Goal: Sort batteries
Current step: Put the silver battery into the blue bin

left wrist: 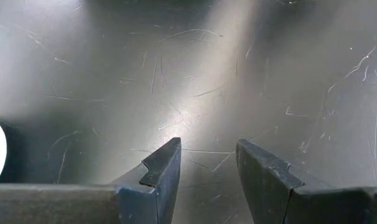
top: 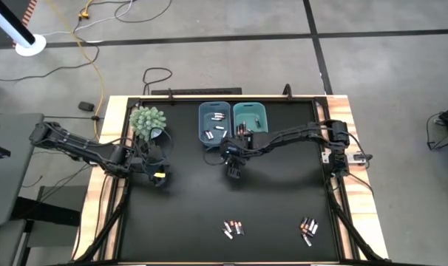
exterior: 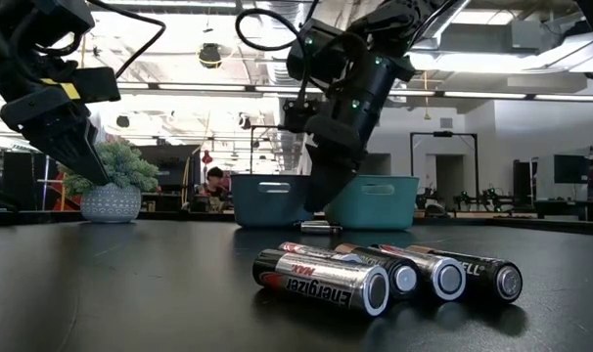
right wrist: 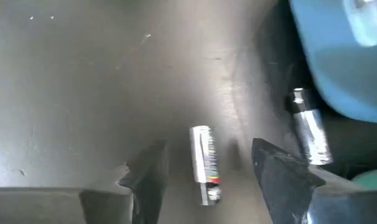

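My right gripper takes hold of the silvery battery by its printed body (right wrist: 204, 158) next, to drop it into the blue bin (right wrist: 356, 74).
Just in front of the two bins, my right gripper (top: 233, 168) (right wrist: 206, 158) stands open and points steeply down. One silvery battery (right wrist: 201, 143) (exterior: 316, 227) lies flat on the black table between its fingers, which do not touch it. A second silvery battery (right wrist: 310, 127) lies beside it, close to the blue bin (top: 214, 122). The teal bin (top: 250, 118) stands to the right of the blue one. Two clusters of batteries (top: 233, 227) (top: 308, 229) lie near the table's front edge. My left gripper (top: 160, 177) (left wrist: 207, 168) hangs open above bare table at the left.
A potted plant (top: 148, 122) (exterior: 111, 186) stands at the far left of the table, behind my left gripper. Both bins hold batteries. The table's middle (top: 194, 199) is bare black surface between the bins and the front clusters.
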Action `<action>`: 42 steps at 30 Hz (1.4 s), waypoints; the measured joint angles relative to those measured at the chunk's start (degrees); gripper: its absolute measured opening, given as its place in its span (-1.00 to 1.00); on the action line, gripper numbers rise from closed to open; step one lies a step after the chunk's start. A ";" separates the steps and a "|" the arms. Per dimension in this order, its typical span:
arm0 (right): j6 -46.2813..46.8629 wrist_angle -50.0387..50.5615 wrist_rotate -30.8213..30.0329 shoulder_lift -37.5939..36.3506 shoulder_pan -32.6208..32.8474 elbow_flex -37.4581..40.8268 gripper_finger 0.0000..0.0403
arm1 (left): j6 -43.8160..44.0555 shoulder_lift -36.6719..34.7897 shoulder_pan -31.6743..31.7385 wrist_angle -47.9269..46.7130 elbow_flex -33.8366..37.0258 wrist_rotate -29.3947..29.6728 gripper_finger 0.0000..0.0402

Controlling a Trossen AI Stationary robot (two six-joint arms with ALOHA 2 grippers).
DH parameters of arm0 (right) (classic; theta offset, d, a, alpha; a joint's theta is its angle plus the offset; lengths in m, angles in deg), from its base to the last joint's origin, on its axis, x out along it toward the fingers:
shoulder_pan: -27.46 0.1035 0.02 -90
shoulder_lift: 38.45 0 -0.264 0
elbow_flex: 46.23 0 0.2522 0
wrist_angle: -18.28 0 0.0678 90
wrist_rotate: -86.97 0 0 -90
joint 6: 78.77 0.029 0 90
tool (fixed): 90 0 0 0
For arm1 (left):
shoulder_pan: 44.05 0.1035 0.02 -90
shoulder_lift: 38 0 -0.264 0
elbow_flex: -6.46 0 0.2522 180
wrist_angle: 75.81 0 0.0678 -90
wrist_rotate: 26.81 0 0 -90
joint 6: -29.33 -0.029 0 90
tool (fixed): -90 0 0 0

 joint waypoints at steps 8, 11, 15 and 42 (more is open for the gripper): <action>-1.97 -0.35 -0.24 4.70 0.88 -0.20 0.20 | 1.33 0.00 0.00 0.07 0.00 -0.02 -0.26; -1.63 0.01 -0.28 5.04 1.29 -0.28 0.12 | 2.03 -0.02 0.00 0.10 0.00 0.00 -0.26; -1.61 0.14 -0.38 4.60 1.58 -0.17 -0.06 | 2.30 -0.02 -0.02 0.15 0.00 -0.02 -0.26; -5.75 10.78 -0.10 4.39 0.29 -10.33 -0.85 | 1.66 -0.01 -0.02 0.20 0.00 -0.02 -0.26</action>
